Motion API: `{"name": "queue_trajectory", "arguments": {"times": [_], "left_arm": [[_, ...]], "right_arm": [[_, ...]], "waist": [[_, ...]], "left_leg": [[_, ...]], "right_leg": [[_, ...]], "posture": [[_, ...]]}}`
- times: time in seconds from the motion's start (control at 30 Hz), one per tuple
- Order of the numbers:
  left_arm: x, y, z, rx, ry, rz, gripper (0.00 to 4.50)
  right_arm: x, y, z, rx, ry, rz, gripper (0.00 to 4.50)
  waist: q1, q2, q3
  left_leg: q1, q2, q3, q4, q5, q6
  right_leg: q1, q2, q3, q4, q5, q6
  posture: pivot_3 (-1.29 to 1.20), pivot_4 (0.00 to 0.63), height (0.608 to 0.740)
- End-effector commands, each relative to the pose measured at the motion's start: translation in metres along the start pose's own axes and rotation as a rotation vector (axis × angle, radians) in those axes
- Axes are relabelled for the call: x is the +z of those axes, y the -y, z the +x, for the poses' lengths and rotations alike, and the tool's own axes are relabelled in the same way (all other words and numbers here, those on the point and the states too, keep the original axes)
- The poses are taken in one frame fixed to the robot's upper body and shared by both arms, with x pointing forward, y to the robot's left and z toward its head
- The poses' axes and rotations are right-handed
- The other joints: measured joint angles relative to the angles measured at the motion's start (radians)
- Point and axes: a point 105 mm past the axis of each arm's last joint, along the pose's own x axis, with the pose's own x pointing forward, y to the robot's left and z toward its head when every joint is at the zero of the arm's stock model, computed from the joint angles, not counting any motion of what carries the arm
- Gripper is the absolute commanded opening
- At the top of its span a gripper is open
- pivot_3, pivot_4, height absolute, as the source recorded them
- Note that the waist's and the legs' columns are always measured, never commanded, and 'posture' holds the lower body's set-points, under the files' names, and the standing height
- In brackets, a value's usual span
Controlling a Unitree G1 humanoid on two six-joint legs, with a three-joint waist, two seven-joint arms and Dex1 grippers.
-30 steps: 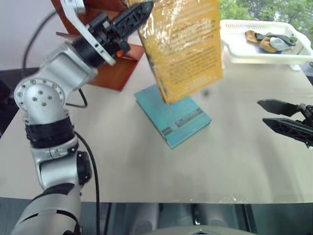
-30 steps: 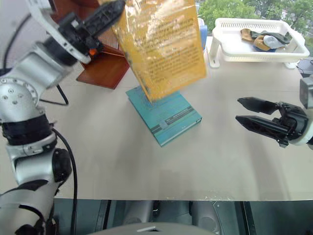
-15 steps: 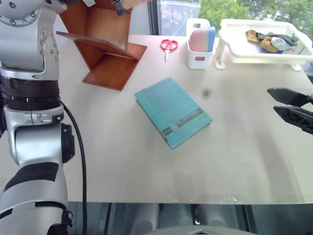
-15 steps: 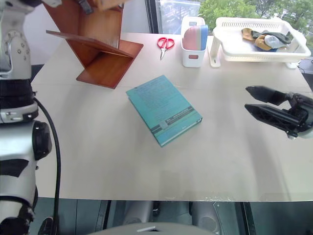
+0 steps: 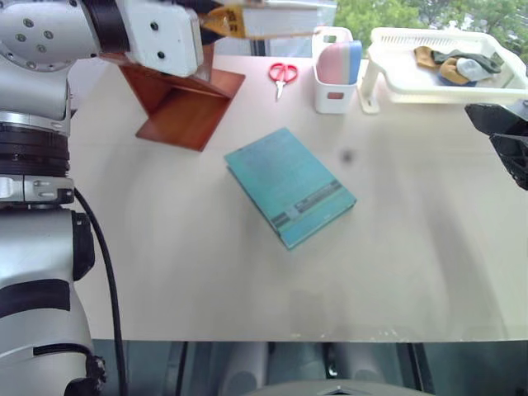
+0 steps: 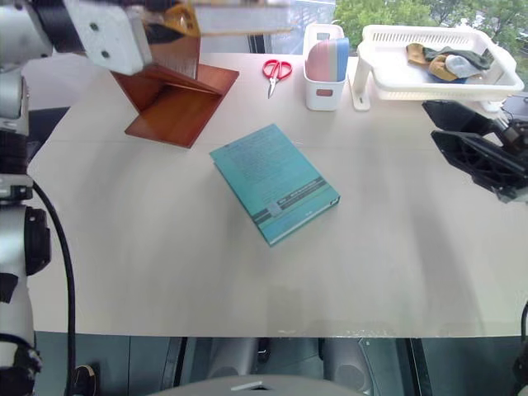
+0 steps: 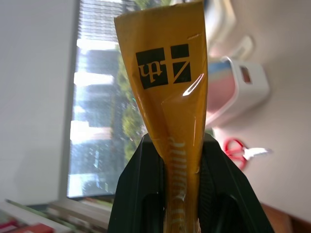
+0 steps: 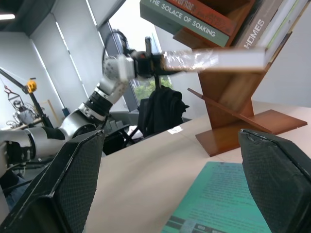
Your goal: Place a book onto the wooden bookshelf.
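The book is out beside the wooden bookshelf, so my left gripper now stays closed on the yellow-orange book. It should move about 8 cm across, toward the bookshelf, and about 3 cm down before it opens to let go.
My left gripper is shut on the book, a thick yellow-orange paperback whose spine stands between the black fingers. The book is held level, high over the table's far left, right beside the upper boards of the wooden bookshelf. From the right wrist view the book juts out level against the bookshelf, which carries several titled books. My right gripper hovers open at the right edge, with nothing between its fingers.
A teal-green book lies flat mid-table. Red scissors and a white holder with pink and blue items sit at the back. A white basket with cloth items stands back right.
The yellow book hung upright in front of the camera; my left arm lifted it, rolled it flat and carried it beside the shelf's top. The right gripper rose a little.
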Motion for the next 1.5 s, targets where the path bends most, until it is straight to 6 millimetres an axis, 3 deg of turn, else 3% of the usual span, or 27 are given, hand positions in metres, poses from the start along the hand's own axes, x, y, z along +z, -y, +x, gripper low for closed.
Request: {"name": "queue_trajectory", "arguments": {"times": [0.03,0.63,0.67,0.73,0.77,0.8,0.93,1.17,1.27,1.5], "left_arm": [[-0.004,-0.005,-0.008,-0.002,-0.024,0.014,0.5],[-0.072,0.02,-0.012,-0.12,-0.335,0.064,0.5],[-0.074,0.02,-0.012,-0.121,-0.349,0.061,1.33],[-0.079,0.02,-0.012,-0.124,-0.378,0.068,1.71],[-0.081,0.021,-0.012,-0.128,-0.389,0.067,2.33],[-0.082,0.021,-0.012,-0.129,-0.396,0.068,2.59],[-0.091,0.023,-0.017,-0.136,-0.446,0.074,4.45],[-0.101,0.018,-0.038,-0.103,-0.511,0.094,4.45],[-0.099,0.008,-0.045,-0.027,-0.503,0.118,4.45],[-0.089,0.009,-0.069,0.095,-0.404,0.018,4.45]], "right_arm": [[0.009,-0.003,0.004,0.037,0.025,-0.048,4.5],[0.005,0.001,0.01,0.048,0.033,-0.084,4.5],[0.005,0.001,0.01,0.047,0.032,-0.086,4.5],[0.005,0.0,0.01,0.047,0.032,-0.09,4.5],[0.005,0.0,0.01,0.047,0.032,-0.092,4.5],[0.005,0.0,0.01,0.046,0.033,-0.094,4.5],[0.005,0.0,0.009,0.038,0.034,-0.096,4.5],[0.003,0.001,0.009,0.035,0.037,-0.091,4.5],[0.002,0.002,0.009,0.034,0.036,-0.086,4.5],[0.006,0.004,0.006,0.02,0.016,-0.086,4.5]], "waist": [[0.0,0.0,0.0],[0.0,0.0,0.0],[0.0,0.0,0.0],[0.0,0.0,0.0],[0.0,0.0,0.0],[0.0,0.0,0.0],[-0.001,0.0,0.0],[-0.005,0.0,0.0],[-0.004,0.0,0.0],[-0.004,0.0,0.0]], "left_leg": [[0.0,0.0,0.0,0.001,0.0,0.0],[-0.003,0.0,-0.002,0.006,0.0,0.0],[-0.003,0.0,-0.001,0.007,0.0,0.0],[-0.004,0.0,-0.001,0.007,0.0,0.0],[-0.005,0.0,-0.001,0.007,0.0,0.0],[-0.006,0.0,-0.001,0.007,0.0,0.0],[-0.007,0.0,0.0,0.008,0.0,0.0],[-0.008,0.0,0.001,0.012,0.0,0.0],[-0.008,0.0,0.001,0.012,0.0,0.0],[-0.008,0.001,0.001,0.012,0.0,0.0]], "right_leg": [[0.0,0.0,0.0,0.0,0.0,0.0],[-0.002,0.001,-0.001,0.005,0.0,0.0],[-0.002,0.001,-0.001,0.005,0.0,0.0],[-0.004,0.001,0.0,0.006,0.0,0.0],[-0.005,0.001,0.0,0.007,0.0,0.0],[-0.006,0.001,0.0,0.008,0.0,0.0],[-0.009,0.001,0.001,0.012,0.0,0.0],[-0.011,0.001,0.003,0.019,0.0,0.0],[-0.011,0.001,0.002,0.019,0.0,0.0],[-0.011,0.001,0.002,0.019,0.0,0.0]], "posture": [[0.0,0.15,0.74],[0.0,0.15,0.74],[0.0,0.15,0.74],[0.0,0.15,0.74],[0.0,0.15,0.74],[0.0,0.15,0.74],[0.0,0.15,0.74],[0.0,0.15,0.74],[0.0,0.15,0.74],[0.0,0.15,0.74]]}}
